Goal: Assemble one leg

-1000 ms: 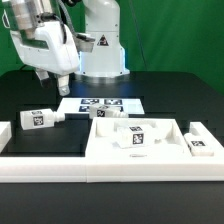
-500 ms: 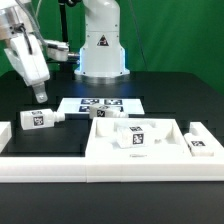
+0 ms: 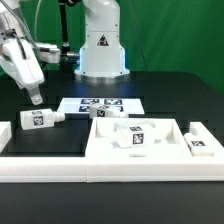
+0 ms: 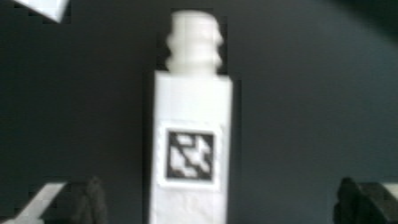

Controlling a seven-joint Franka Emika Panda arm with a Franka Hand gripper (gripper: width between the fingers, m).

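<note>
My fingers are above the white leg (image 3: 42,118) and would miss it if closed now, so my gripper must go lower first.
A leg (image 3: 40,119), a small white block with a tag marker, lies on the black table at the exterior view's left. My gripper (image 3: 35,97) hangs just above and behind it, open and empty. In the wrist view the same leg (image 4: 192,140) lies lengthwise between my two dark fingertips (image 4: 71,200), with its screw-like end (image 4: 192,45) pointing away from them. The fingers stand wide apart on either side of the leg and do not touch it.
The large flat white panel (image 3: 105,150) with raised corner sockets lies in front, with further legs (image 3: 135,137) (image 3: 203,143) on and beside it. The marker board (image 3: 100,104) lies behind it. Another white part (image 3: 4,135) sits at the left edge. The robot base (image 3: 102,50) stands behind.
My arm has swung to the exterior view's left and come down over the leg on the black table. The gripper stays open. The parts have not moved.
</note>
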